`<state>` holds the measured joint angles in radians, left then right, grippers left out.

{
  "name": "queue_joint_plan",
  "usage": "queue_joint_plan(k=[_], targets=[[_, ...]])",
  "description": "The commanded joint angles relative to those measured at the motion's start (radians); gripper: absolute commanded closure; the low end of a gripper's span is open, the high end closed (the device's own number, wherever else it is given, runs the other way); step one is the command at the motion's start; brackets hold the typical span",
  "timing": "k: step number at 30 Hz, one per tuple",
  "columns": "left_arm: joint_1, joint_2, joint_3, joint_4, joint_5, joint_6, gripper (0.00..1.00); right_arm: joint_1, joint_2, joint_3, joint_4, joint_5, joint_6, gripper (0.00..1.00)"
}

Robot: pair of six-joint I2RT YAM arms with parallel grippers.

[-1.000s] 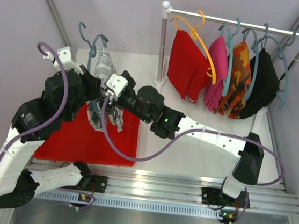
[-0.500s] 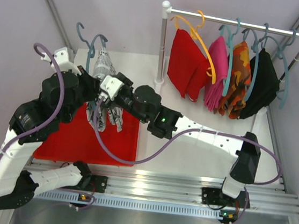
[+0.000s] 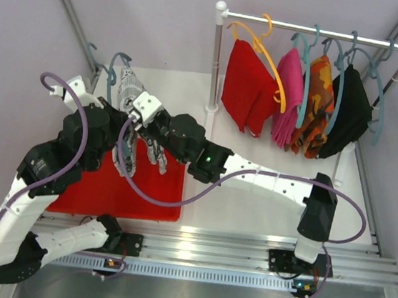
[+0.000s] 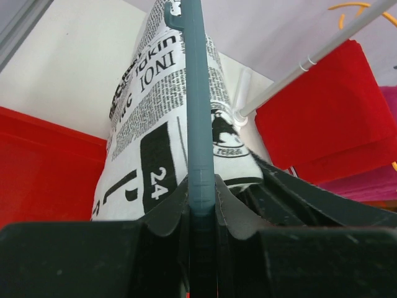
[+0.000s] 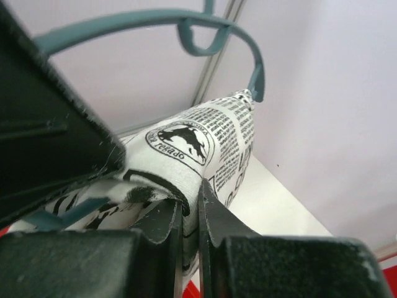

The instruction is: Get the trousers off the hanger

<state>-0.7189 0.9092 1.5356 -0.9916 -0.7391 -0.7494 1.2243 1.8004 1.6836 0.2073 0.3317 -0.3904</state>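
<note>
The trousers would catch under the top part of the hanger if the robot's right gripper went up now, because that part runs above their fold (image 3: 136, 123) (image 5: 191, 210) while the left gripper holds the hanger.
Black-and-white newsprint-patterned trousers (image 3: 129, 145) hang on a teal hanger (image 3: 115, 64) held up over the red tray (image 3: 94, 187) at the left. My left gripper (image 4: 202, 192) is shut on the hanger's bar (image 4: 200, 93), with the trousers (image 4: 149, 136) draped beside it. My right gripper (image 5: 190, 214) is shut on a fold of the trousers (image 5: 205, 146), under the hanger's hook (image 5: 186, 31). Red (image 3: 247, 90), magenta (image 3: 288, 94), orange camouflage (image 3: 317, 105) and black (image 3: 350, 112) trousers hang on the rail (image 3: 320, 31) at the back right.
The rack's left post (image 3: 215, 57) stands just right of the two grippers. Purple cables (image 3: 172, 196) loop off both arms. An orange hanger (image 3: 265, 45) and teal hangers (image 3: 377, 97) carry the hung garments. A metal frame bar (image 3: 71, 12) runs along the left wall.
My right gripper has moved left onto the patterned trousers and shut on the cloth. My left arm has shifted the hanger left and slightly toward the front.
</note>
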Motion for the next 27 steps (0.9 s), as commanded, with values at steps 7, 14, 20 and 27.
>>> queue_joint_plan(k=[7, 14, 20, 27], targets=[[-0.001, -0.073, -0.106, -0.024, -0.158, -0.23, 1.0, 0.046, -0.029, 0.163, 0.33, 0.187, 0.068, 1.0], [-0.001, -0.125, -0.163, -0.111, -0.21, -0.353, 1.0, 0.052, 0.004, 0.235, 0.435, 0.25, 0.088, 1.0], [-0.001, -0.141, -0.213, -0.148, -0.201, -0.415, 1.0, 0.053, 0.043, 0.33, 0.495, 0.303, 0.081, 1.0], [-0.001, -0.171, -0.296, -0.206, -0.189, -0.484, 1.0, 0.05, 0.06, 0.421, 0.538, 0.32, 0.042, 1.0]])
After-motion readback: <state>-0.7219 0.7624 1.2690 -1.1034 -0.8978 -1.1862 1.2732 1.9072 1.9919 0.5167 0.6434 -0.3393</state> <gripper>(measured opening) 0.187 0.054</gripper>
